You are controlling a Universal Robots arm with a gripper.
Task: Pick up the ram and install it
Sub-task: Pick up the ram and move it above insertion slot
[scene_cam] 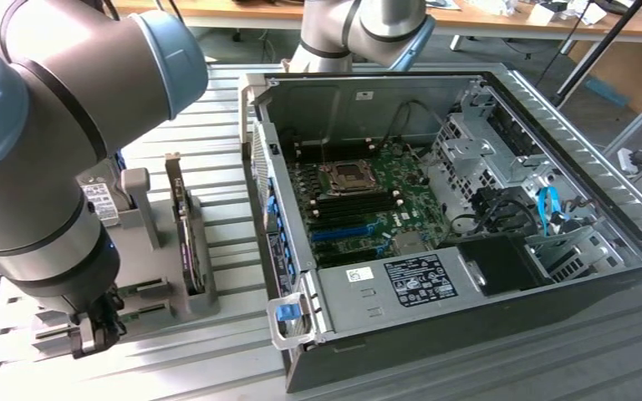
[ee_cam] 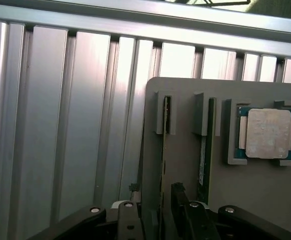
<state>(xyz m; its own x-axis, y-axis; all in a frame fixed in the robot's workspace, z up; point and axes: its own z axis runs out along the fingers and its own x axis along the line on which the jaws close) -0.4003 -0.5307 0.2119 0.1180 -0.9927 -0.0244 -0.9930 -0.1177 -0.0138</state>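
My gripper pinches the ram farther from the processor by its bare middle part point(ee_cam: 162, 192) next. Both its sides are free there, since holder posts hold the ram's ends.
Two ram sticks stand on edge in slots of a grey holder block point(ee_cam: 183, 150). In the wrist view the thin green edge of one ram point(ee_cam: 164, 155) runs down between my fingers. The other ram point(ee_cam: 204, 155), with dark chips, stands in the neighbouring slot. My gripper point(ee_cam: 158, 222) is open and straddles the first stick, with one fingertip point(ee_cam: 129, 220) on each side and a gap showing. In the exterior view my gripper point(scene_cam: 94, 330) hangs low over the near end of the holder point(scene_cam: 154, 309), and the arm partly hides the sticks.
An open computer case point(scene_cam: 567, 167) lies on the exterior view's right, its motherboard point(scene_cam: 371, 196) facing up. A dark expansion card point(scene_cam: 181, 225) and a labelled drive point(scene_cam: 100, 200) stand upright in the holder. A processor chip point(ee_cam: 268, 132) sits in a holder pocket. The ribbed metal table point(ee_cam: 75, 125) surrounds everything.
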